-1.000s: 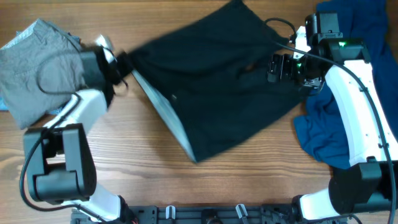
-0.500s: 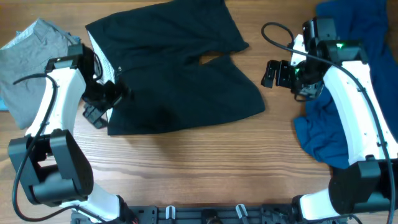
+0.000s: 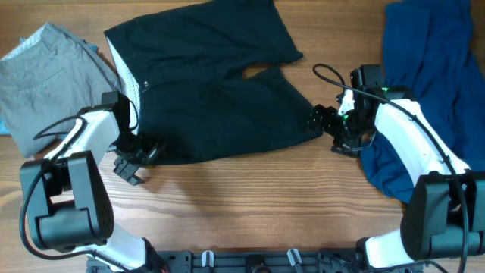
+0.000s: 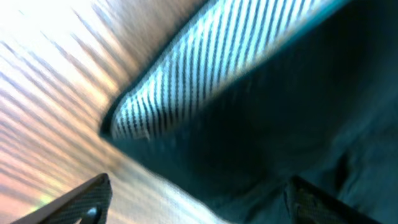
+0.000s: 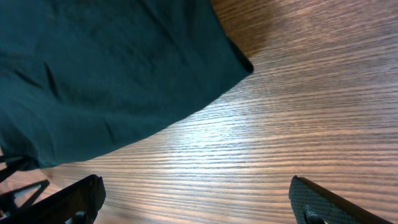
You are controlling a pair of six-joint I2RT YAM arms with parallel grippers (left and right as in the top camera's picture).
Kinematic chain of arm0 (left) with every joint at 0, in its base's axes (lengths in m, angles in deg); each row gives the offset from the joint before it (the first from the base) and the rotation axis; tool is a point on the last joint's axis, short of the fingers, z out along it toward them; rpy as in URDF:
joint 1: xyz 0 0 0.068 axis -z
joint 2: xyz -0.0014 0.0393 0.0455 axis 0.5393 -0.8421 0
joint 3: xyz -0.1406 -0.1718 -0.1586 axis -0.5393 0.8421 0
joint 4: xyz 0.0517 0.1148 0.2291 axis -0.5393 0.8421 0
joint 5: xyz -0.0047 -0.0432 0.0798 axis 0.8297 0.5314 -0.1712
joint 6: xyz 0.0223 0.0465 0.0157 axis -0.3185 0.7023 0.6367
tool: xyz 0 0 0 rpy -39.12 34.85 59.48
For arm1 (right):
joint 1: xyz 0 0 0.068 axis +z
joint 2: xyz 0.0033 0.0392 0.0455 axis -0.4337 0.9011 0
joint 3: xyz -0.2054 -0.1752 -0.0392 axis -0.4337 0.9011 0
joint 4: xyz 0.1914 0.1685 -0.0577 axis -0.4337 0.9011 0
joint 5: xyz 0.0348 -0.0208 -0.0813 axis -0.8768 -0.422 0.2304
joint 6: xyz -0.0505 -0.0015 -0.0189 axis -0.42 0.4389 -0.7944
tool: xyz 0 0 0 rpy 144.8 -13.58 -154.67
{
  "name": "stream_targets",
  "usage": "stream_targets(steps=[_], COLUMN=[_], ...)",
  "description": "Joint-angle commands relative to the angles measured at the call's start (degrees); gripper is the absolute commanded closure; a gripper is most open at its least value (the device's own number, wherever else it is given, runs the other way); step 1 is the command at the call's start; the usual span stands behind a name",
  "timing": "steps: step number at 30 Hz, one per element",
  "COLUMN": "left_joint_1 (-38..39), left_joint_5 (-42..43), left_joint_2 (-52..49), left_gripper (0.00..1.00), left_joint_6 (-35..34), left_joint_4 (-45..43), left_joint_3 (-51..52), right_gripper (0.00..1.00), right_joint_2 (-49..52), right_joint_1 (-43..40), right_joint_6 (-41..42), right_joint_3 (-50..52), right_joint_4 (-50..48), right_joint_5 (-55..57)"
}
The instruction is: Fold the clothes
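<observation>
I need to fold over the black shorts (image 3: 212, 83), so next I should grip the shorts' near hem corner (image 3: 317, 134), opposite the striped piece of cloth, with my right gripper.
Black shorts (image 3: 212, 83) lie spread flat on the wooden table, with a white striped inner band (image 3: 125, 76) showing along their left edge. My left gripper (image 3: 140, 158) hovers open at the shorts' lower left corner. In the blurred left wrist view the dark cloth (image 4: 280, 112) and its striped lining (image 4: 205, 68) fill the right part of the frame, with bare wood at the left. My right gripper (image 3: 322, 130) stands open at the shorts' right hem. The right wrist view shows the hem corner (image 5: 112, 74), with bare wood between the right gripper's fingers (image 5: 74, 199).
A grey garment (image 3: 45, 76) lies crumpled at the far left. A blue garment (image 3: 424, 83) is heaped along the right side, partly under the right arm. Bare wood (image 3: 250, 205) runs along the table's front.
The shorts swung left and settled flat. My left gripper let go of them and dropped to their lower left corner. The right arm came down and left to the right hem.
</observation>
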Motion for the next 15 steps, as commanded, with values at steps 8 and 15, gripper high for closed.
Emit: stream_targets(steps=[8, 15], left_joint_1=[0.0, 0.0], left_joint_5=[-6.9, -8.8], left_joint_2=[0.0, 0.0], left_gripper=[0.26, 0.38], left_joint_6=[-9.9, -9.9], left_joint_4=[-0.4, -1.5], left_joint_3=[0.1, 0.1], right_gripper=[0.00, 0.00], right_joint_2=[-0.1, -0.1], right_joint_1=[0.1, 1.2], right_joint_6=[0.8, 6.9], right_joint_3=[0.6, 3.8], right_joint_4=[-0.5, -0.2], right_joint_5=[2.1, 1.9])
